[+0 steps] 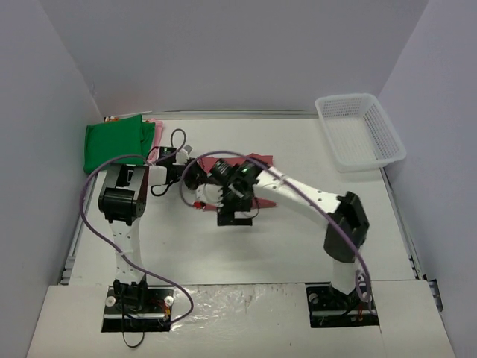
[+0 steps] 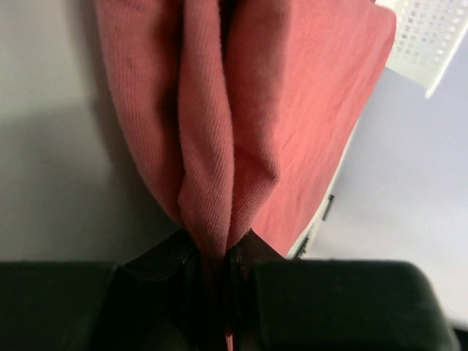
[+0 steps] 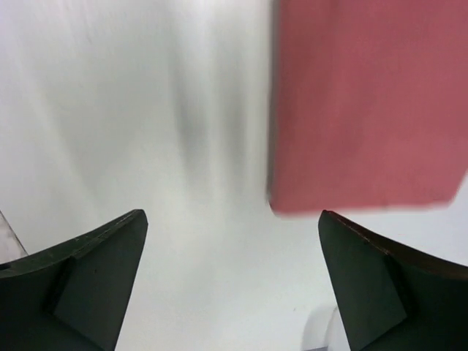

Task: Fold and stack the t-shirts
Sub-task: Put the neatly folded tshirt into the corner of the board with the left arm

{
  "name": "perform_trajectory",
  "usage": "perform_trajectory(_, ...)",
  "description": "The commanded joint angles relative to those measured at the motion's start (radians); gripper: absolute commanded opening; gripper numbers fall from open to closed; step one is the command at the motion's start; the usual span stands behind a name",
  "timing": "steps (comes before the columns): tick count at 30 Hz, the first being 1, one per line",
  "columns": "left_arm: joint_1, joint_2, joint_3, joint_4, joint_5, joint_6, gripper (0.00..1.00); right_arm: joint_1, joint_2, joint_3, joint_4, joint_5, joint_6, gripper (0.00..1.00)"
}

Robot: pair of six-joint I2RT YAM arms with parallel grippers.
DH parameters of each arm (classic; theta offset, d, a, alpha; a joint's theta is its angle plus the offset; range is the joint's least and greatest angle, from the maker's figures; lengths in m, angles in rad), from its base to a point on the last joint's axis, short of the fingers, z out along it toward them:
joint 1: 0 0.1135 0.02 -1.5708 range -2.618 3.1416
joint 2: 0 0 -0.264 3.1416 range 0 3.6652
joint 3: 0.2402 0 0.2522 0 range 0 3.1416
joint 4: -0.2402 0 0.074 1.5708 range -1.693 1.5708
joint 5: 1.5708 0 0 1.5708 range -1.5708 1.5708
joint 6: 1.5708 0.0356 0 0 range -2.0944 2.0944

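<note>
My left gripper will bring the shirt (image 3: 365,102) up with it if I lift it now. Its fingers are shut around a bunched fold of the dusty-red t-shirt.
The dusty-red t-shirt (image 1: 258,159) lies mid-table, mostly hidden under both arms. My left gripper (image 1: 194,179) is shut on a fold of it; in the left wrist view the red cloth (image 2: 248,110) bunches into the closed jaws of the gripper (image 2: 219,257). My right gripper (image 1: 235,212) is open and empty well above the table, with a folded corner of the red shirt (image 3: 365,102) ahead and to the right of its gap (image 3: 232,216). The bright green t-shirt (image 1: 118,143) lies folded at the far left. A pale pink edge (image 1: 154,127) peeks out beside it.
The white mesh basket (image 1: 360,131) stands at the far right corner, and also shows in the left wrist view (image 2: 431,33). White walls enclose the table on the left, back and right. A purple cable (image 1: 93,186) loops off the left arm.
</note>
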Motion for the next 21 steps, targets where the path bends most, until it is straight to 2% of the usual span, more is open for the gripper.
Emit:
perform_trajectory(1,0.035,-0.104,0.121,-0.357,-0.12,0.267,0.02,-0.252,-0.189,-0.068,-0.176,-0.154,-0.117,1.0)
perform_trajectory(3,0.039,-0.125,0.187,-0.507,-0.237,0.349,0.02,-0.408,-0.214,-0.125,-0.153,-0.159,-0.13,1.0)
perform_trajectory(6,0.041,-0.15,0.259,-0.625,-0.371,0.505,0.02,-0.536,-0.207,-0.163,-0.14,-0.271,-0.128,1.0)
perform_trajectory(7,0.041,-0.148,0.347,-0.733,-0.476,0.578,0.02,-0.546,-0.194,-0.171,-0.137,-0.3,-0.119,1.0)
perform_trajectory(9,0.041,-0.112,0.457,-0.836,-0.56,0.642,0.02,-0.547,-0.187,-0.194,-0.128,-0.386,-0.133,1.0)
perform_trajectory(10,0.039,-0.095,0.58,-0.952,-0.682,0.691,0.02,-0.547,-0.171,-0.214,-0.122,-0.401,-0.137,1.0)
perform_trajectory(12,0.029,-0.037,0.699,-1.098,-0.775,0.755,0.02,-0.547,-0.144,-0.216,-0.119,-0.412,-0.144,1.0)
perform_trajectory(13,0.016,-0.006,0.821,-1.134,-0.91,0.784,0.02,-0.547,-0.109,-0.213,-0.116,-0.414,-0.144,1.0)
perform_trajectory(15,0.007,0.017,0.898,-1.191,-0.973,0.833,0.02,-0.546,-0.072,-0.204,-0.12,-0.438,-0.142,1.0)
perform_trajectory(18,0.001,0.057,1.063,-1.257,-1.147,0.874,0.02,-0.54,-0.013,-0.203,-0.122,-0.447,-0.151,1.0)
perform_trajectory(21,0.003,0.068,1.172,-1.277,-1.212,0.9,0.02,-0.535,0.022,-0.223,-0.114,-0.466,-0.171,1.0)
